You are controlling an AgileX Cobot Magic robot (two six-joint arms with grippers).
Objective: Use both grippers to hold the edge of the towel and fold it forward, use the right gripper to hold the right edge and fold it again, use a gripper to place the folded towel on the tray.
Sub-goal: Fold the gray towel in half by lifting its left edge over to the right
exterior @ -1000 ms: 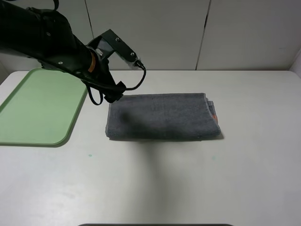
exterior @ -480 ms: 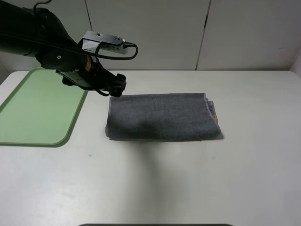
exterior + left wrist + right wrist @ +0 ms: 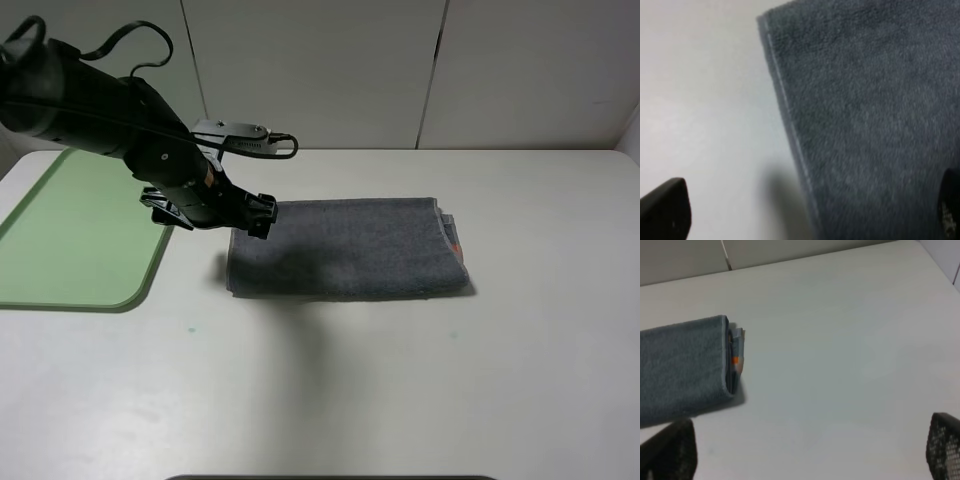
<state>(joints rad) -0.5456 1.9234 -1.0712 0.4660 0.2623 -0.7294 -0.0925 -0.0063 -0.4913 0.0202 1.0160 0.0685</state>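
Note:
Next, the left gripper grabs the towel's pale-stitched hem, to fold the towel's left edge over to the right.
The dark grey towel (image 3: 350,250) lies folded on the white table, with a bit of orange at its right end (image 3: 456,246). My left gripper (image 3: 255,215) hovers low over the towel's left end. In the left wrist view it (image 3: 807,212) is open, with one fingertip (image 3: 665,210) over bare table and the other over the towel (image 3: 865,100), straddling a pale-stitched hem (image 3: 790,125). My right gripper (image 3: 807,452) is open and empty, away from the towel's right end (image 3: 730,357); it is out of the exterior view. The pale green tray (image 3: 70,230) lies at the left and holds nothing.
The left arm's black sleeve and cable (image 3: 90,100) reach over the tray's far right corner. White table (image 3: 400,380) surrounds the towel, with a white panelled wall (image 3: 430,70) behind it.
My left arm has swung down and to the right, from above the tray's corner to low over the towel's left end, and its wrist has turned. The towel has not moved.

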